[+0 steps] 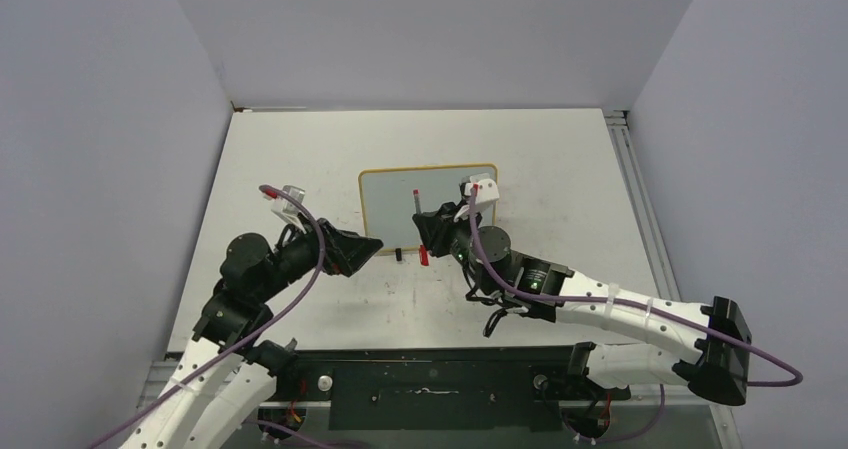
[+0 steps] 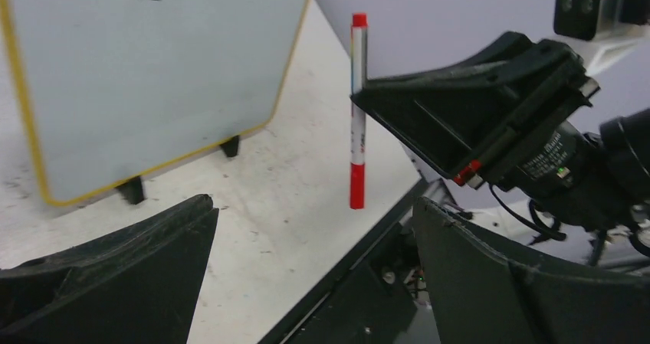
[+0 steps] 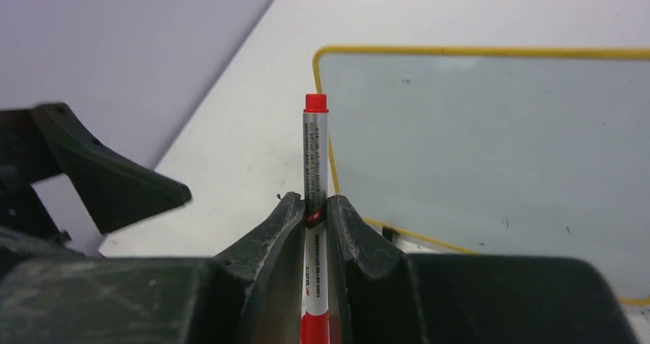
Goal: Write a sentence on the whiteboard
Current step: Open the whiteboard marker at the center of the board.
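Observation:
I need to uncap the marker for writing, so I should next use my left gripper to grab the marker's long red cap (image 1: 424,256) (image 2: 357,187).
The whiteboard (image 1: 395,204) stands on the table with a yellow frame and a pale face (image 2: 146,76) (image 3: 498,145). No sentence is in view on it. My right gripper (image 1: 432,233) (image 3: 314,202) is shut on a white marker (image 3: 315,152) at mid-barrel, in front of the board's near edge. The marker (image 2: 358,106) hangs off the table, its long red cap (image 1: 424,257) at the near end and its small red butt at the far end. My left gripper (image 1: 372,247) (image 2: 313,202) is open and empty, just left of the marker's cap.
Two small black feet (image 1: 398,255) hold up the board's near edge. Grey walls close in the table on three sides. A metal rail (image 1: 630,169) runs along the right edge and a black base plate (image 1: 430,389) along the front. Faint scuffs mark the tabletop.

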